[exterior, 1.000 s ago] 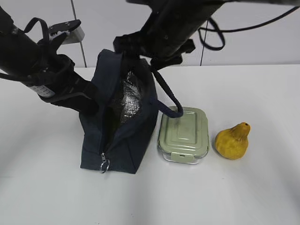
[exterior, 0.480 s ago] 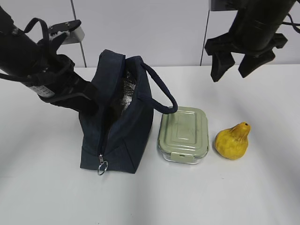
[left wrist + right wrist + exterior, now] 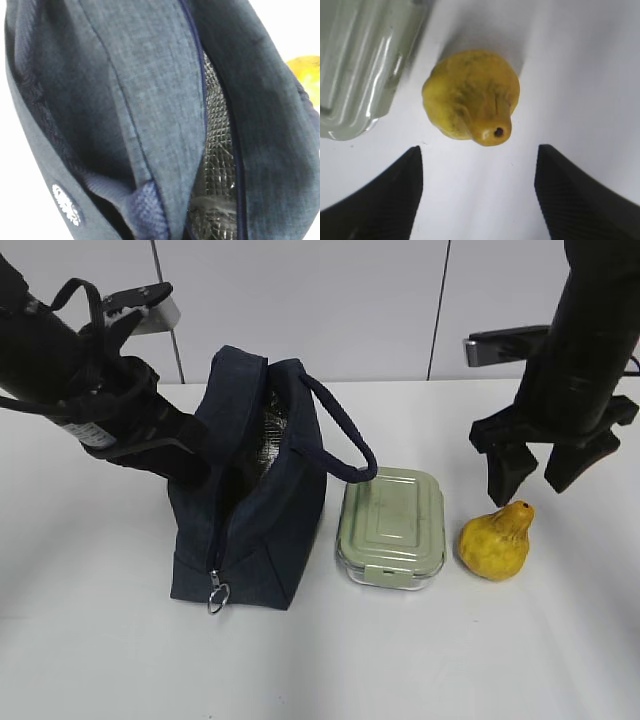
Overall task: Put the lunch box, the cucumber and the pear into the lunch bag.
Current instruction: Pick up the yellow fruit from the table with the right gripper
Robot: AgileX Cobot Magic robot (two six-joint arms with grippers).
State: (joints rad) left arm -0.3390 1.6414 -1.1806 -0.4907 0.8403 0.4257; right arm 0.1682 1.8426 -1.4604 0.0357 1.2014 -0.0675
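My right gripper's fingers are still above the yellow pear's rounded body (image 3: 490, 547) (image 3: 465, 85), so it is too early to close. My right gripper lowers to the pear, then closes on it.
The navy lunch bag (image 3: 258, 530) stands open at centre left, its silver foil lining (image 3: 216, 150) showing. My left gripper (image 3: 190, 455) presses into the bag's left wall; its fingers are hidden by fabric and seem to pinch the bag's edge (image 3: 150, 90). The sage-green lunch box (image 3: 392, 525) lies right of the bag, under the bag's loop handle (image 3: 345, 435). The yellow pear (image 3: 495, 543) sits right of the box. My right gripper (image 3: 527, 485) is open just above the pear (image 3: 470, 95), whose neck points between the fingers (image 3: 400, 185). The cucumber is out of view.
The white table (image 3: 480, 660) stretches around the objects, with a pale wall behind it. The lunch box corner (image 3: 355, 65) is close to the left of the pear. A slice of the pear also shows past the bag in the left wrist view (image 3: 306, 65).
My right arm has moved from over the bag's opening to the right and down above the pear, jaws open. The bag's handle has shifted slightly left, still on the lunch box side. The left arm stays put.
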